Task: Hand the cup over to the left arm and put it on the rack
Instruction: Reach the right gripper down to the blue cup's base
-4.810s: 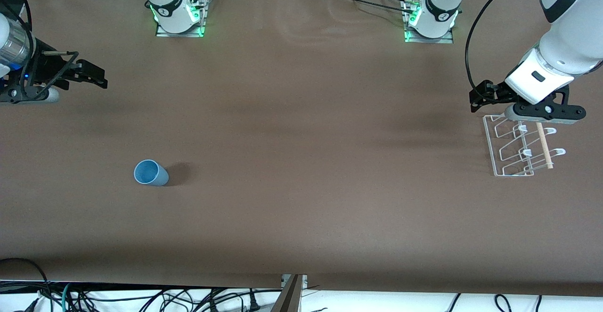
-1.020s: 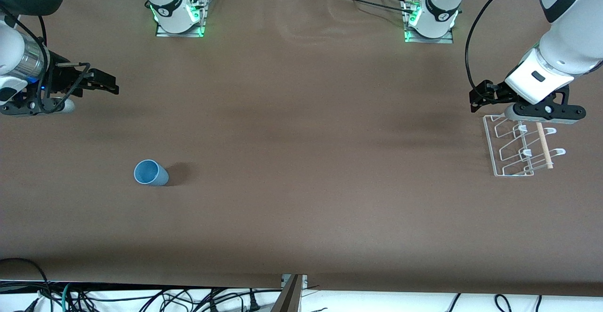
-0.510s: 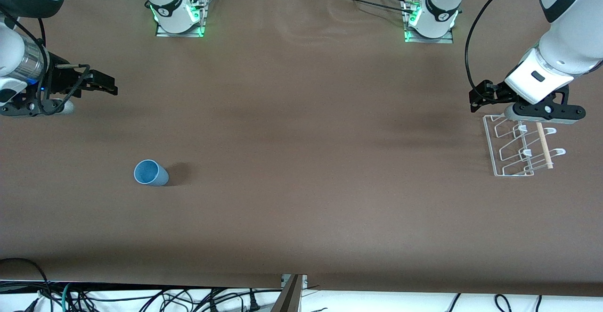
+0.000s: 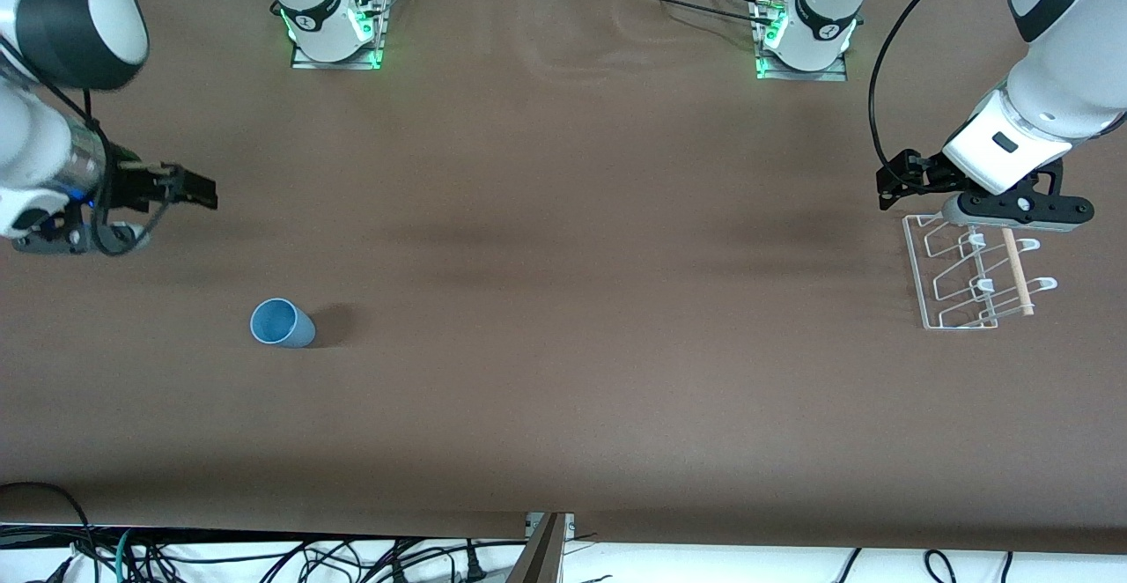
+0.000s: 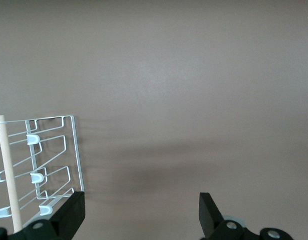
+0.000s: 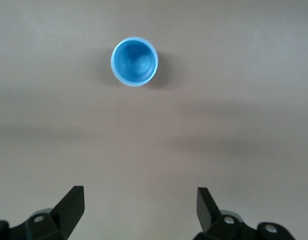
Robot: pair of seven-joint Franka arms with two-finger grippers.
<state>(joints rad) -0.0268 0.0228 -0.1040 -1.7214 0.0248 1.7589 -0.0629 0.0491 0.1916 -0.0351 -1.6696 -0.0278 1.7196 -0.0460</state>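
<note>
My right gripper picks up the cup by its rim [image 4: 253, 324] next, which leaves the light-blue cup's base end [image 4: 308, 333] free for the left arm to take.
The light-blue cup [image 4: 282, 324] stands upright on the brown table toward the right arm's end, mouth up. It also shows in the right wrist view [image 6: 134, 61], well apart from the fingers. My right gripper [image 4: 201, 190] is open and empty over bare table, apart from the cup; in its wrist view the right gripper [image 6: 138, 210] has its jaws wide apart. The wire rack [image 4: 968, 275] with its wooden dowel [image 4: 1017, 270] stands at the left arm's end. My left gripper [image 4: 891, 185] waits open and empty over the table beside the rack [image 5: 48, 165]; it also shows in its own wrist view [image 5: 141, 212].
The two arm bases [image 4: 335, 24] [image 4: 803, 37] stand along the table's edge farthest from the front camera. Cables hang below the table's edge [image 4: 264, 557] nearest to the front camera.
My right arm has swung its gripper a little toward the cup's side of the table, still open. The cup, the rack and the left arm have not moved.
</note>
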